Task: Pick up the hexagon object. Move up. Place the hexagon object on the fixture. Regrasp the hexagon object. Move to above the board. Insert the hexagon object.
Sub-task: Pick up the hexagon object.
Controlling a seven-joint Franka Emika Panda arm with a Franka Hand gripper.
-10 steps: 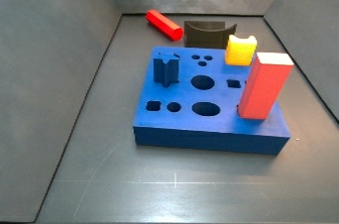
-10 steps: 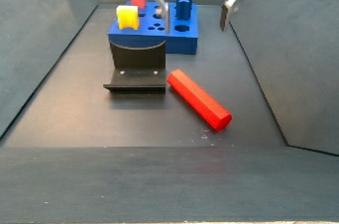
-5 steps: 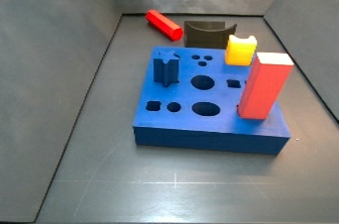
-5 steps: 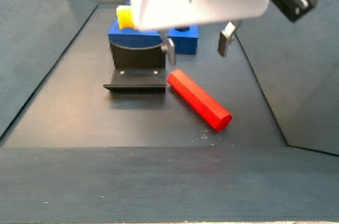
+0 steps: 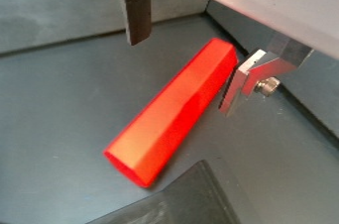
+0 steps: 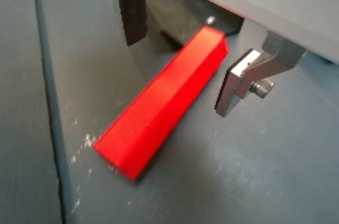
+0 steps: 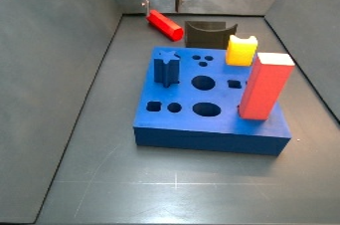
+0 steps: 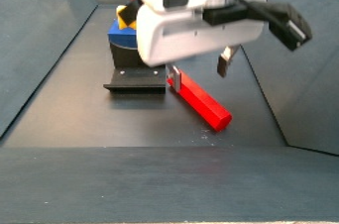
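I should grab the red hexagon object by its end farther from the fixture. Then my gripper can set the hexagon object on the fixture.
The hexagon object, a long bright red rod, lies flat on the dark floor in both side views and in both wrist views. My gripper is open and hangs low over the rod's end, one finger on each side and not touching it. It also shows open in the second wrist view. The black fixture stands beside the rod. The blue board lies beyond the fixture.
On the board stand a thick red-orange block, a yellow round-topped block and a dark blue piece. Grey walls enclose the floor. A corner of the fixture shows in a wrist view.
My gripper has come down from high above the floor to just over the red rod, still open. The rod and the other pieces have not moved.
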